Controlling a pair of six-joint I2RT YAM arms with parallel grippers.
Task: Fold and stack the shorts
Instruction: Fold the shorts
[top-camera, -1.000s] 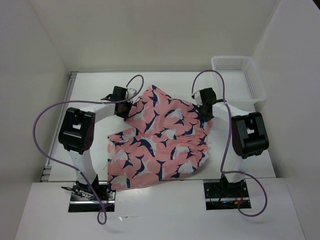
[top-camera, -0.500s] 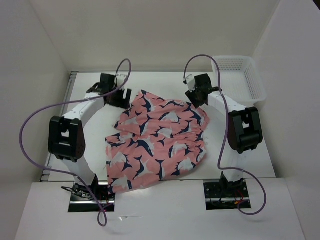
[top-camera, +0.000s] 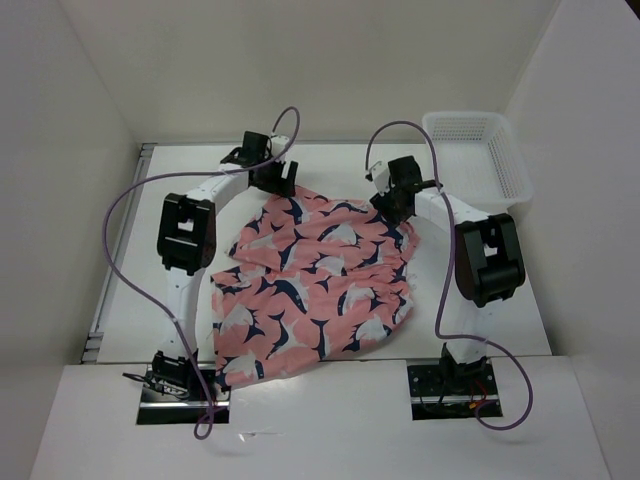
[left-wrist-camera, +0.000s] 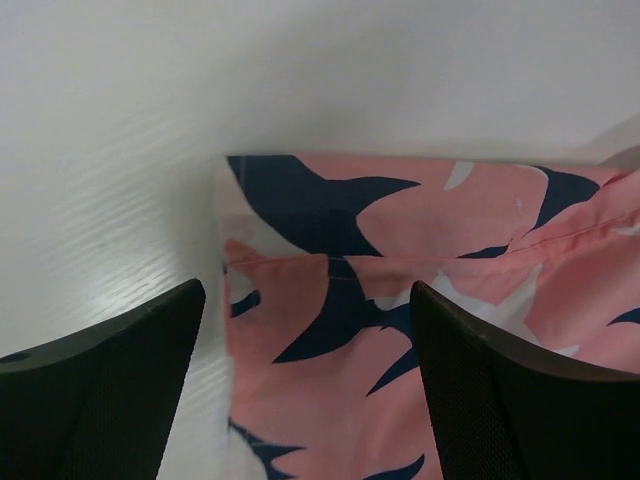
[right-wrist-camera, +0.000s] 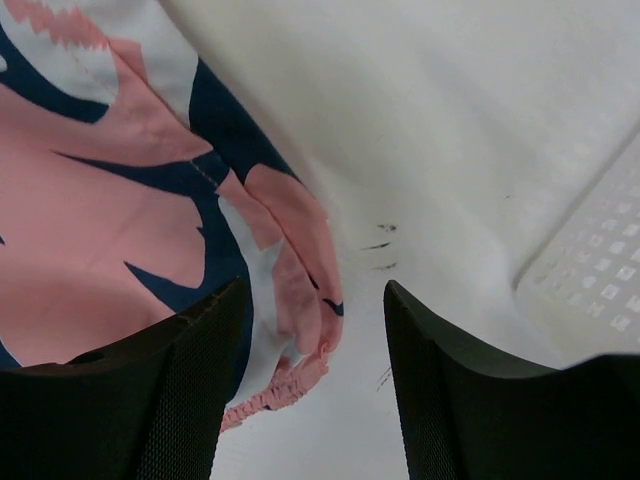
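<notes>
The cloth is still below my left gripper's fingers, so my left gripper should come down first and only then close on the shorts' corner.
The salmon-pink shorts (top-camera: 315, 280) with navy-and-white sharks lie flat in the middle of the table, spread out. My left gripper (top-camera: 278, 178) hovers open over their far left corner; in the left wrist view that corner (left-wrist-camera: 330, 260) lies free between the two black fingers (left-wrist-camera: 95, 390), with nothing gripped. My right gripper (top-camera: 392, 198) stands open over the far right corner. In the right wrist view the ruffled waistband edge (right-wrist-camera: 285, 385) lies loose on the table between its fingers (right-wrist-camera: 470, 400).
A white mesh basket (top-camera: 478, 152) stands at the back right, close to the right gripper; its edge (right-wrist-camera: 600, 270) shows in the right wrist view. White walls enclose the table on three sides. Purple cables loop over both arms.
Both grippers opened at the far side of the shorts, leaving the cloth spread out. The left arm has since swung right along the far edge.
</notes>
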